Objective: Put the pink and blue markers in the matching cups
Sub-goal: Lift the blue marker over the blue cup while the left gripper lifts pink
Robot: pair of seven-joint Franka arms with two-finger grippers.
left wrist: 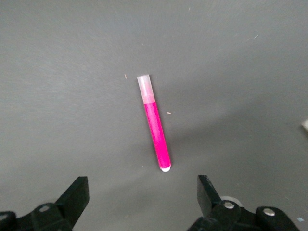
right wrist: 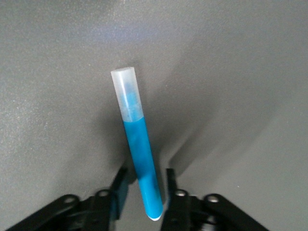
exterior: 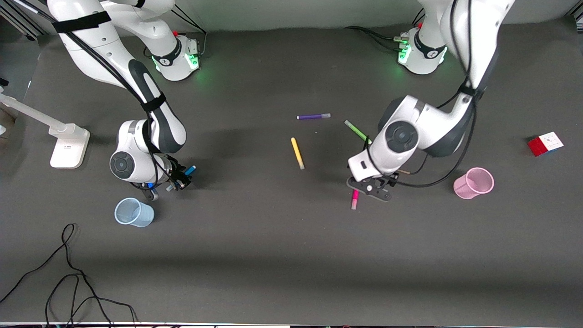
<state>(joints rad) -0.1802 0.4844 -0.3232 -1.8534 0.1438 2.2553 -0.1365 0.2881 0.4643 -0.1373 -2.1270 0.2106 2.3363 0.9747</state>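
My left gripper grabs the pink marker by its white-tipped barrel end (left wrist: pixel 162 154) next, to stand the marker in the pink cup.
The blue marker (right wrist: pixel 138 149), with a pale grey end, lies on the table between my right gripper's (right wrist: pixel 144 190) closing fingers. In the front view this gripper (exterior: pixel 175 181) is beside the pale blue cup (exterior: pixel 133 212), and the marker (exterior: pixel 190 170) sticks out of it. The pink marker (left wrist: pixel 155 126) lies flat on the mat. My left gripper (left wrist: pixel 142 192) is open well above it, with nothing between the fingers. In the front view the left gripper (exterior: pixel 370 189) is over the pink marker (exterior: pixel 354 199). The pink mesh cup (exterior: pixel 473 183) stands toward the left arm's end.
Purple (exterior: pixel 313 116), yellow (exterior: pixel 297 153) and green (exterior: pixel 356 130) markers lie mid-table. A colour cube (exterior: pixel 545 143) sits at the left arm's end and a white stand (exterior: pixel 68 146) at the right arm's end. Black cables (exterior: pixel 68 273) lie near the front camera.
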